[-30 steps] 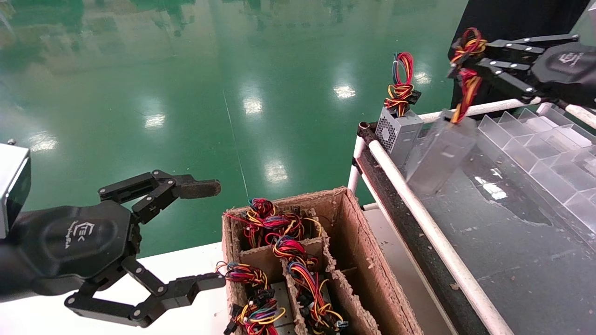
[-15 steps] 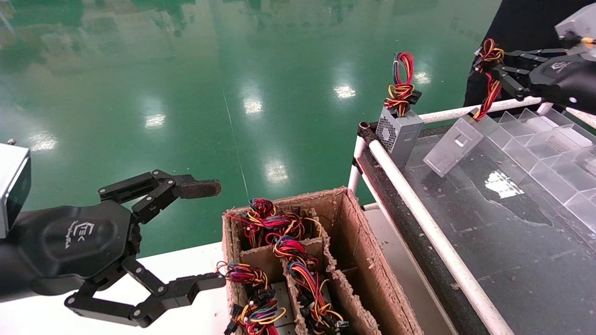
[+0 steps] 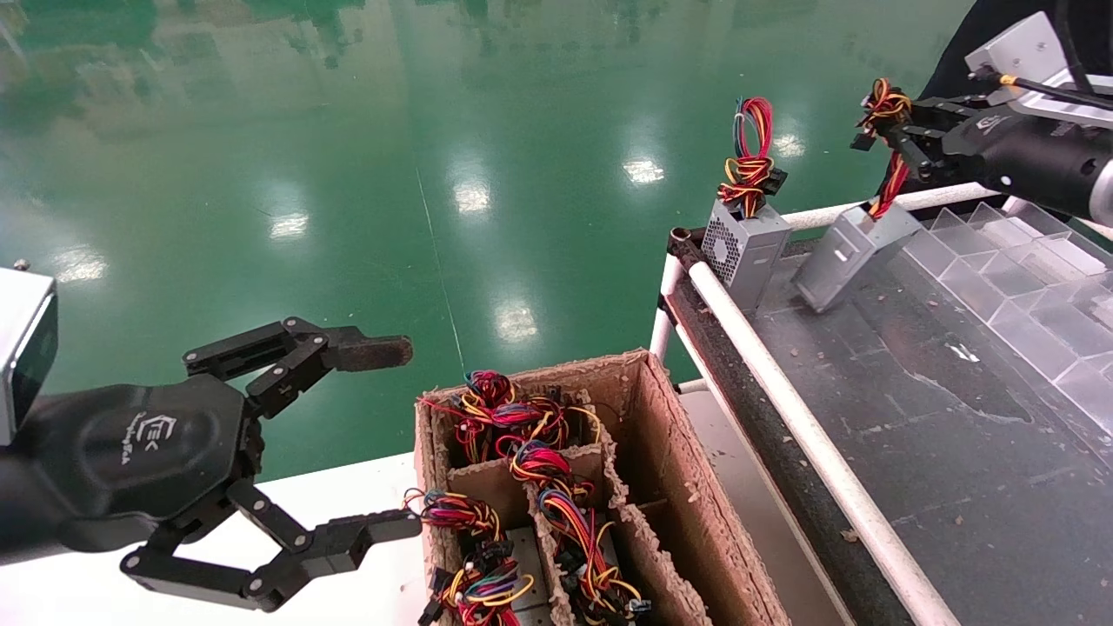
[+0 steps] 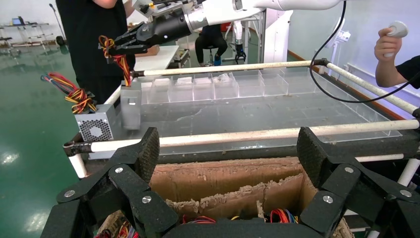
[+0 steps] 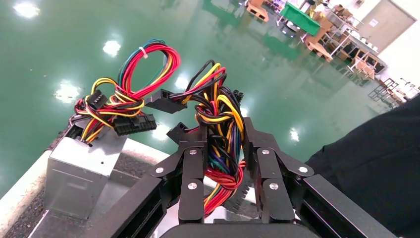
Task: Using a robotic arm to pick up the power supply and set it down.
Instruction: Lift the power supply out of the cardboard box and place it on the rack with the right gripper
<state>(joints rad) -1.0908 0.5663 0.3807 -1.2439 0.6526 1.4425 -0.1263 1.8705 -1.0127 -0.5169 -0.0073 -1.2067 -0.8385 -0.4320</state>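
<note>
The power supply comes lower next, before my right gripper releases it. The power supply's lower edge [image 3: 818, 303] hangs tilted over the dark table, so if I opened now, it would tip.
The power supply [image 3: 848, 252] is a plain grey metal box that hangs tilted from its knotted orange, red, yellow and black wire bundle [image 5: 218, 114]. My right gripper [image 3: 887, 122] is shut on that bundle, at the far end of the dark table [image 3: 956, 417]. The box's lower corner is at or just above the table top; I cannot tell whether it touches. In the left wrist view the box [image 4: 131, 101] stands beside the vented one. My left gripper [image 3: 383, 439] is open and holds nothing, low on the left by the cardboard box.
A vented grey box [image 3: 746, 243] with a tall wire loop stands at the table's far left corner, close to the held box. Clear plastic dividers [image 3: 1026, 261] line the right. A white rail [image 3: 783, 409] edges the table. The cardboard box [image 3: 661, 435] holds several wired units.
My right gripper has carried the power supply from mid-air above the table toward its far end and lower, and the box swings less. The left arm has not moved.
</note>
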